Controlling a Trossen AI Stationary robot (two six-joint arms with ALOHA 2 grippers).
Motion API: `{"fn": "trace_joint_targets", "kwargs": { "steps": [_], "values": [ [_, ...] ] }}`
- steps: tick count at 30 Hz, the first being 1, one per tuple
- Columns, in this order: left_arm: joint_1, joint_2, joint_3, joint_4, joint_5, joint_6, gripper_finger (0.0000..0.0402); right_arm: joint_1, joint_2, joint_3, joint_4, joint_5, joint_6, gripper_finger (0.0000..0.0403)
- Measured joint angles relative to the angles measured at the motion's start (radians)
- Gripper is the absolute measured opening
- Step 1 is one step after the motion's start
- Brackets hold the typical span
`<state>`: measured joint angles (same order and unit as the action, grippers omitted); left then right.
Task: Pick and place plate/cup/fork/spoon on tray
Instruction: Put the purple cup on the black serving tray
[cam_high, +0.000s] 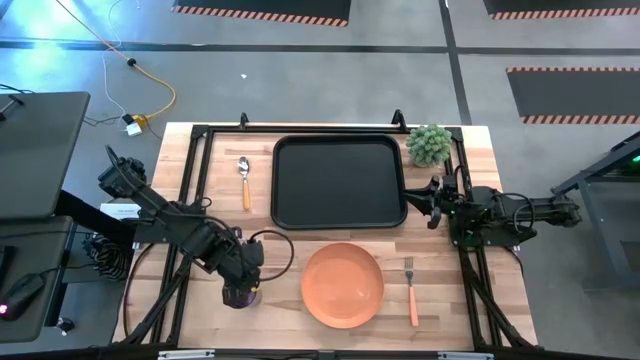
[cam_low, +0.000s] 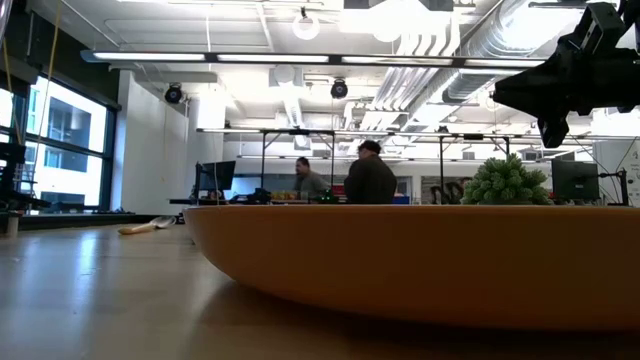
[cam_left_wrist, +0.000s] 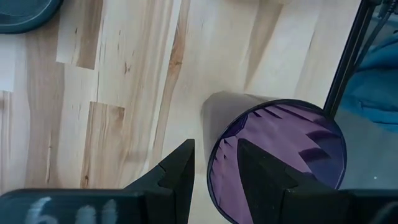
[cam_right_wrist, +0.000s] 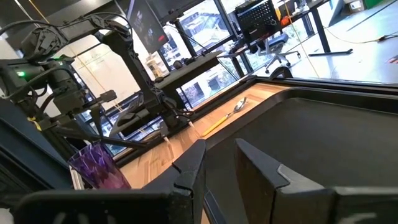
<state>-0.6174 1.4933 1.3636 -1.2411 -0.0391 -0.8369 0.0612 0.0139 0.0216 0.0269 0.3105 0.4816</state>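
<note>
My left gripper takes hold of the purple cup by its rim and side (cam_left_wrist: 219, 142) next, to place the cup on the black tray.
The purple cup (cam_high: 238, 295) stands upright on the wooden table near its front left. My left gripper (cam_left_wrist: 216, 143) hangs open right above it, pointing down. One finger (cam_left_wrist: 264, 171) is over the cup's hollow (cam_left_wrist: 286, 149) and the other (cam_left_wrist: 177, 174) is outside its wall. The orange plate (cam_high: 342, 285) lies at the front centre, with the fork (cam_high: 411, 292) to its right. The spoon (cam_high: 244, 180) lies left of the black tray (cam_high: 338, 180). My right gripper (cam_high: 432, 200) rests open at the tray's right rim. My left gripper comes at the cup from above, pointing down, with the cup's wall (cam_left_wrist: 211, 167) in the gap between its two fingers. I cannot tell whether either finger touches the wall. The cup stands on the table.
A small green plant (cam_high: 430, 143) stands at the far right corner, just behind my right gripper. A black frame (cam_high: 200, 135) runs along the table's left, far and right sides. The cup stands close to the table's front left edge.
</note>
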Motion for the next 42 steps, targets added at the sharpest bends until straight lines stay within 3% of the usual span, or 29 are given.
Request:
{"fn": "trace_joint_targets", "kwargs": {
  "steps": [18, 22, 28, 42],
  "values": [
    [-0.011, 0.099, 0.000, -0.002, 0.002, 0.000, 0.0109, 0.000, 0.000, 0.000, 0.000, -0.012, 0.000, 0.0076],
    [-0.011, 0.103, 0.000, -0.002, 0.005, -0.001, 0.0084, 0.000, 0.000, 0.000, 0.000, -0.012, 0.000, 0.0076],
    [-0.011, 0.103, 0.000, -0.002, 0.008, -0.006, 0.0011, 0.000, 0.000, 0.000, 0.000, -0.016, 0.000, 0.0076],
    [0.050, 0.090, 0.023, -0.001, 0.007, -0.077, 0.0004, 0.000, 0.000, 0.000, 0.000, -0.019, 0.000, 0.0076]
  ]
}}
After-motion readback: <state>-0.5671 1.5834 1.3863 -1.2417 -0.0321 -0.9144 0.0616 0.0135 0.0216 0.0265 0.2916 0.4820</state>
